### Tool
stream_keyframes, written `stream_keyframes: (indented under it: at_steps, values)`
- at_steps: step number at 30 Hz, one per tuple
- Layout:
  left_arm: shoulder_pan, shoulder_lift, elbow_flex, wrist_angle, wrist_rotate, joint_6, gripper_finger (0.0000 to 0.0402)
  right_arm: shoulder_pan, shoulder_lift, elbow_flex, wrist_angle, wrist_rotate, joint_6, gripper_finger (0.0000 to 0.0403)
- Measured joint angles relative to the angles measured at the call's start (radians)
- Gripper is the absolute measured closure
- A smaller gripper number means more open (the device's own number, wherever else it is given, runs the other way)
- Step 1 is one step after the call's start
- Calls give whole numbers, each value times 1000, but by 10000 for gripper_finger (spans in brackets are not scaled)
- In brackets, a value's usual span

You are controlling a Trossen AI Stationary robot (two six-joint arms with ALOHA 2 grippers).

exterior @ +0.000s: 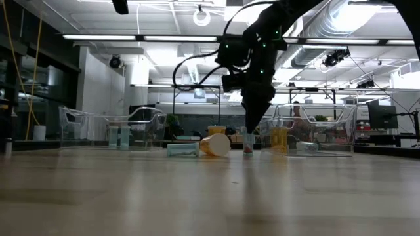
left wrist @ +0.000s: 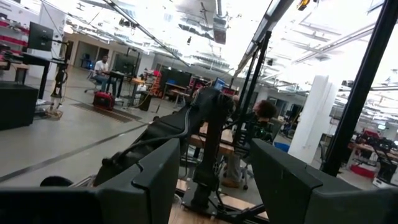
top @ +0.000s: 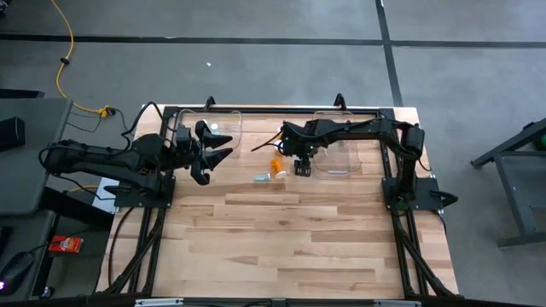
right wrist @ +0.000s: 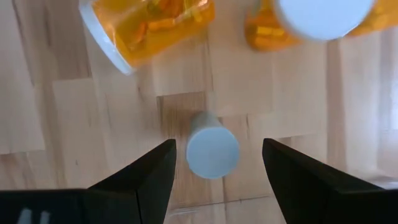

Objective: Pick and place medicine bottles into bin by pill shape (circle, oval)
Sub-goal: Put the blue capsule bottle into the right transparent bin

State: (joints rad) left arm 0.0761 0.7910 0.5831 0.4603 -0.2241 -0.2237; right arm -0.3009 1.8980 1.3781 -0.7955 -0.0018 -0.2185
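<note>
The fingers of my right gripper are level with the vial's white cap [right wrist: 212, 152], one on each side, so they would catch the vial if they closed now. My right gripper should close.
A small upright vial with a white cap [right wrist: 212, 152] stands on the wooden table; it also shows in the low view [exterior: 248, 148]. My right gripper [right wrist: 217, 171] is open just above it, pointing down, one finger on either side and clear of the cap. In the high view my right gripper [top: 302, 166] covers the vial. An orange bottle [exterior: 215, 144] lies on its side to the vial's left, and a clear bottle [exterior: 182, 149] lies beyond it. Another orange bottle with a white cap [right wrist: 323, 15] stands close by. My left gripper [top: 212, 147] is open and empty, raised at the far left.
A clear bin [top: 223, 128] sits at the far left under my left gripper, and a second clear bin [top: 341, 158] sits at the far right, with bottles in it [exterior: 308, 145]. The lying orange bottle [top: 275, 164] and clear bottle [top: 262, 177] are near my right gripper.
</note>
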Motion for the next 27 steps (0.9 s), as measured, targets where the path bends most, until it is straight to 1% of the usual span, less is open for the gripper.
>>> stream_keyframes:
  at_steps: [11,14,22,27]
  values:
    - [0,0,0,0,0,0,216,-1,14,-2,13,1,18,173]
    - [0,0,0,0,0,0,216,-1,14,-2,16,1,17,195]
    - [0,0,0,0,0,0,216,-1,13,-2,26,-19,8,278]
    - [0,0,0,0,0,0,216,-2,12,-2,27,-44,8,303]
